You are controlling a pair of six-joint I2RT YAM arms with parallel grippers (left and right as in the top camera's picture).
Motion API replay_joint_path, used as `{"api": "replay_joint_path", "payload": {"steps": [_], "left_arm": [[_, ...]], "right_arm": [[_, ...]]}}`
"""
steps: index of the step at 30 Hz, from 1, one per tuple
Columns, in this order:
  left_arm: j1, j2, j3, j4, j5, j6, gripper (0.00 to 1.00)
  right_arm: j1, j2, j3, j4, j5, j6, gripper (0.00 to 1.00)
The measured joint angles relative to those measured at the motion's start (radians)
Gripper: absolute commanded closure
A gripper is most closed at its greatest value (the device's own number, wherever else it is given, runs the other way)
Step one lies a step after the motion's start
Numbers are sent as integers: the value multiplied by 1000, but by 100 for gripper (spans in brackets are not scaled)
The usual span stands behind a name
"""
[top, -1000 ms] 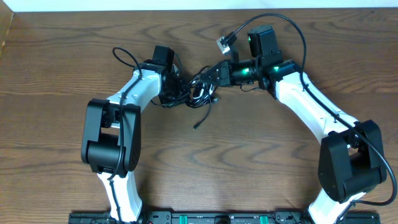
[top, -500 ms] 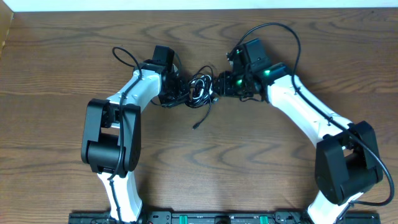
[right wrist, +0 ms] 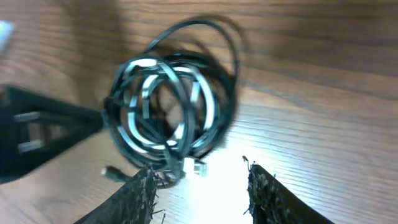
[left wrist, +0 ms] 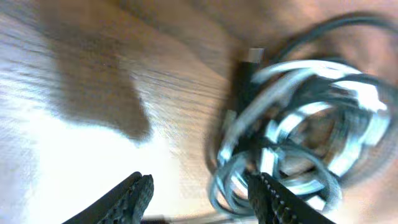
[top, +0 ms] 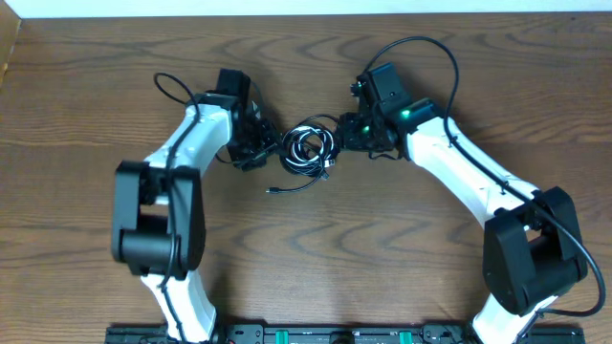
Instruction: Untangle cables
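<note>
The left gripper picks up a black loop at the coil's near rim [top: 287,164] [left wrist: 225,187] next, to pull the loop out and untangle the cables.
The cables [top: 308,151] lie as one tangled coil of black and pale loops on the wooden table [top: 306,268], between my two arms. A thin black tail with a plug [top: 273,191] trails toward the front left. My left gripper [top: 272,150] is open at the coil's left edge. In the left wrist view the left gripper [left wrist: 202,186] straddles the near rim of the coil [left wrist: 298,124]. My right gripper [top: 342,141] is open just right of the coil. In the right wrist view the right gripper [right wrist: 200,177] holds nothing, with the coil [right wrist: 168,106] and a small white plug [right wrist: 194,165] just ahead.
Thick black arm cables arc over the table behind each arm, at the left [top: 172,86] and at the right [top: 442,57]. The table's far edge [top: 306,13] runs along the top. The left arm's dark gripper [right wrist: 37,134] shows at the left of the right wrist view.
Both grippers have opened and let go of the cables. The right gripper came down from a raised pull. The left arm drew back to the left. The bundle now rests as a rounder coil.
</note>
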Motion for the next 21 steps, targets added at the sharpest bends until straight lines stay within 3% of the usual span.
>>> {"api": "replay_joint_path", "payload": {"steps": [6,8,14,18,21], "left_arm": [[-25,-150,10,-28,-38,11,41],[-45,-163,13,-34,-68,14,44],[-136,-160,13,-41,-155,23,51],[-206,-160,13,-31,-212,-12,53],[-248,-157,13,0,-244,-52,54]], "right_arm": [[-59,4,0,-19,35,15,54],[-60,10,0,-21,39,23,63],[-35,54,0,-13,100,85,70],[-29,115,0,25,127,132,69],[-32,175,0,69,112,150,62]]}}
